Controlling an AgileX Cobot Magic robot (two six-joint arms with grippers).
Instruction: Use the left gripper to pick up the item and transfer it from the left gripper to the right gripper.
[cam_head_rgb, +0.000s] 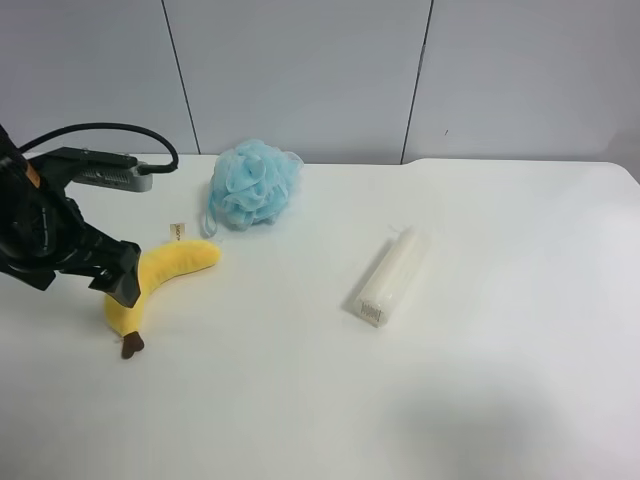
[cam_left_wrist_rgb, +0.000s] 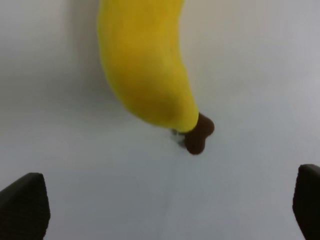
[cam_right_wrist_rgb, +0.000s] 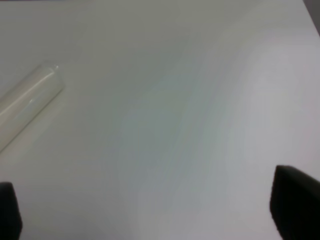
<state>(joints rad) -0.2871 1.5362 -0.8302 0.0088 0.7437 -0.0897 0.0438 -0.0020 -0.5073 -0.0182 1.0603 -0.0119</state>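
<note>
Next, my left gripper picks up the banana by its brown-stemmed half (cam_head_rgb: 123, 318), which leaves the banana's plain yellow end (cam_head_rgb: 204, 254) free for my right gripper.
The item, a yellow plush banana (cam_head_rgb: 175, 265), lies flat on the white table with its dark brown stem tip (cam_head_rgb: 131, 346) pointing toward the front edge. My left gripper (cam_head_rgb: 118, 280), all black, hovers over the stem half of the banana with its jaws open. In the left wrist view the banana (cam_left_wrist_rgb: 145, 65) and stem tip (cam_left_wrist_rgb: 199, 134) sit ahead of the left gripper (cam_left_wrist_rgb: 165, 205), and nothing lies between the fingers. My right gripper (cam_right_wrist_rgb: 150, 207) is open over bare table and does not appear in the exterior high view.
A fluffy light-blue bath pouf (cam_head_rgb: 255, 185) sits behind the banana near the back edge. A long white translucent packet (cam_head_rgb: 392, 275) lies mid-table, also seen from the right wrist as the packet (cam_right_wrist_rgb: 25, 105). A small tag (cam_head_rgb: 177, 230) lies by the banana.
</note>
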